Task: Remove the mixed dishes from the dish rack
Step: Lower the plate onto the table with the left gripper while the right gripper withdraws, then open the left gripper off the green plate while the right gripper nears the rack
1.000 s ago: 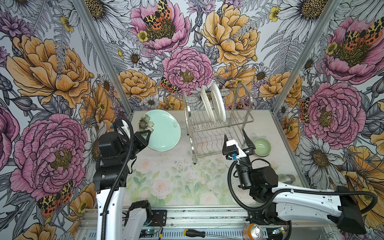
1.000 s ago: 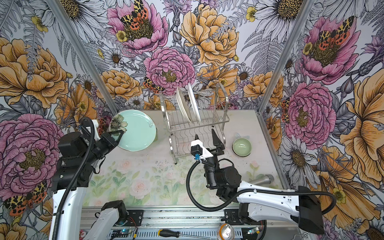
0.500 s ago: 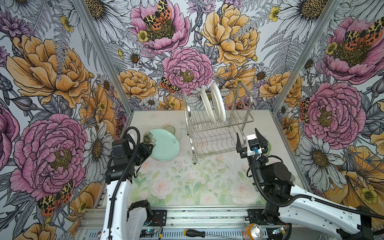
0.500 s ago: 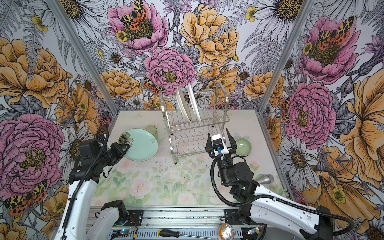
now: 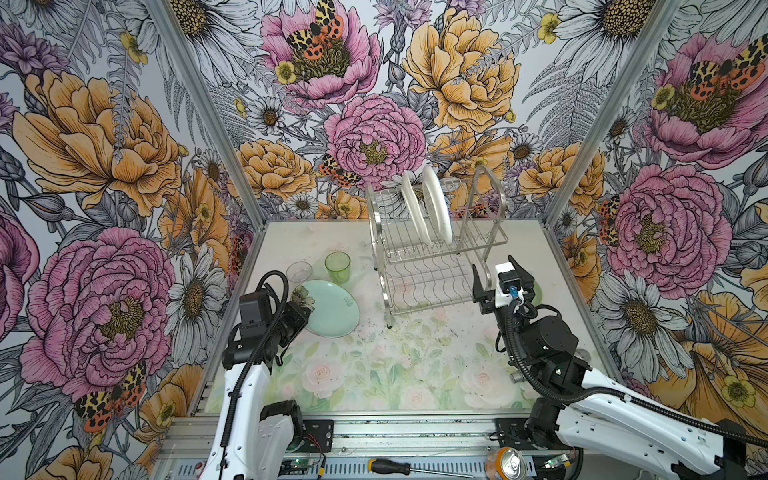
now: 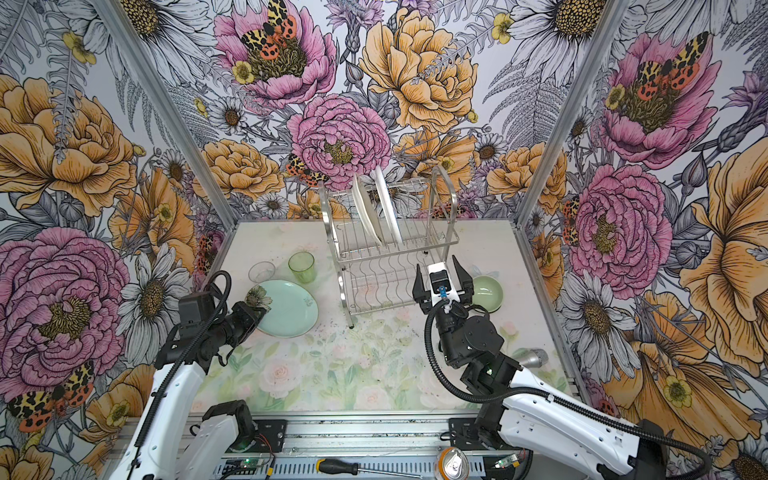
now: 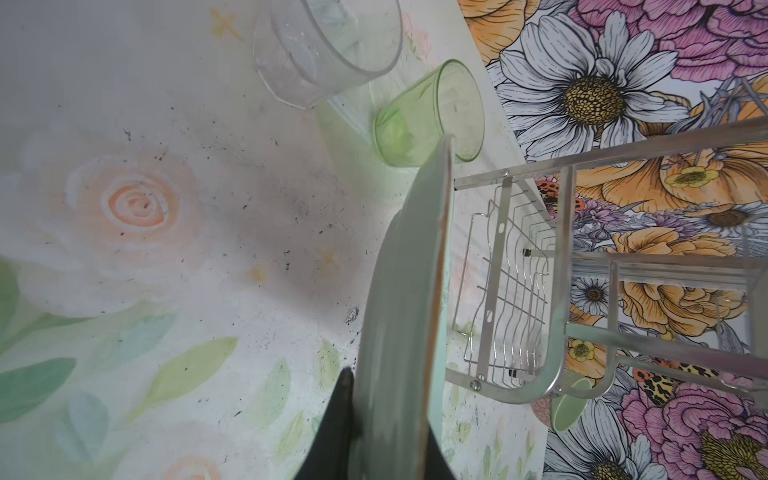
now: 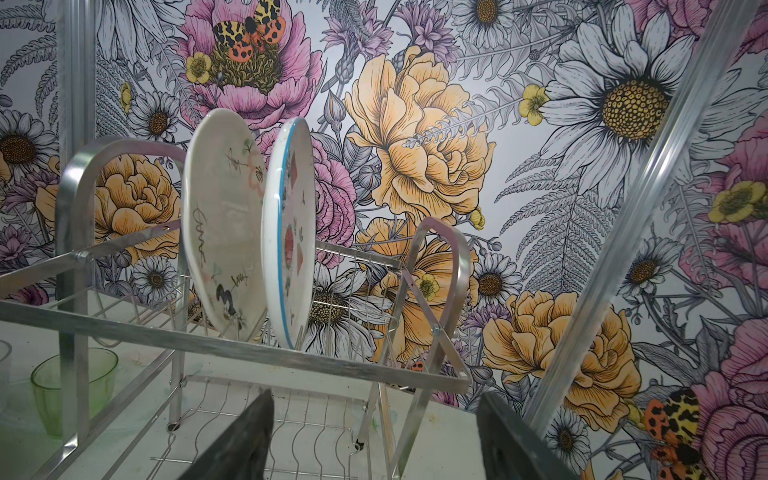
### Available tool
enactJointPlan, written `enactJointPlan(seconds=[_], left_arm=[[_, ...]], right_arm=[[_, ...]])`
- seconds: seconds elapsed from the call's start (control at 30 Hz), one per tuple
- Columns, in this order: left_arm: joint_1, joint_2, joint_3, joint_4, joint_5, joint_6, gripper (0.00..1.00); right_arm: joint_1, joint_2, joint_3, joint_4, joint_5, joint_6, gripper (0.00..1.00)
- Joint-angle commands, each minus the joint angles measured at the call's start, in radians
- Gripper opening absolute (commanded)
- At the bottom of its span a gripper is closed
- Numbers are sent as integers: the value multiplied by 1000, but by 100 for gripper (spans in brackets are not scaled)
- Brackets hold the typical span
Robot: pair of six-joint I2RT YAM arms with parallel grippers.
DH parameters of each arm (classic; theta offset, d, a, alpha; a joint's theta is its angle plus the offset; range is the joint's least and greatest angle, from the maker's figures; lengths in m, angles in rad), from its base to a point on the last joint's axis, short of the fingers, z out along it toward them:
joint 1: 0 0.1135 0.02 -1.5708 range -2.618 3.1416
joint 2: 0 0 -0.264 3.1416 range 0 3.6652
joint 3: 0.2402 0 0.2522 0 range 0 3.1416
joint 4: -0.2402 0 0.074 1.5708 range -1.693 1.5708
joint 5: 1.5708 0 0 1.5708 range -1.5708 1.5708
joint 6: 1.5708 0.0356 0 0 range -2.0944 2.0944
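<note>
The mint green plate (image 5: 334, 307) is hanging slightly tilted above the table. It would fall if I opened my left gripper now, so I should lower it about 8 cm and move it outward about 2 cm first, then let go.
The dish rack (image 5: 436, 253) (image 6: 390, 257) stands at the back middle of the table. Two plates stand on edge in its upper shelf: a cream plate (image 8: 220, 216) with black drawings and a white fruit-print plate (image 8: 291, 232). My left gripper (image 5: 301, 297) (image 7: 390, 415) is shut on the rim of the mint green plate (image 5: 334, 307) (image 6: 286, 307), held tilted and low over the table left of the rack. My right gripper (image 5: 496, 270) (image 8: 376, 399) hangs open and empty at the rack's right end, its lower shelf bare. Right of it a pale green bowl (image 6: 487, 293) sits on the table.
A clear glass (image 5: 299, 272) and a green tumbler (image 5: 337, 267) stand upright just behind the mint plate. A grey metal cylinder (image 6: 534, 357) lies at the right near the wall. A screwdriver (image 5: 399, 467) and a can (image 5: 505, 467) lie on the front rail.
The left arm has brought the mint green plate down from high up to just above the table. The right gripper has swung right, from the rack's front to its right end.
</note>
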Motion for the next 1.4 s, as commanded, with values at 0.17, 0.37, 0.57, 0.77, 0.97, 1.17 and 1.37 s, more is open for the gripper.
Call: enactJointPlan(seconds=[0.17,0.37,0.57,0.77,0.97,1.17,1.37], left_arm=[[-38,30,-16,134,-79,-21,0],[-48,131,-29,168,-96,-20,0],[-49,173,-51,204,-111,-21,1],[-44,250,-80,245,-123,-12,18],[-35,308,-96,268,-127,3,21],[-25,325,-118,285,-133,3,33],[0,343,-139,301,-127,9,40]], right_arm=[[-34,15,26,-26,-23,52,78],[-59,16,13,-34,-31,71,78],[-74,0,8,-45,-45,89,79],[-83,0,0,-56,-65,95,78],[-90,4,0,-59,-65,96,79],[-98,-2,-2,-57,-62,101,79],[-104,-7,-5,-59,-52,104,79]])
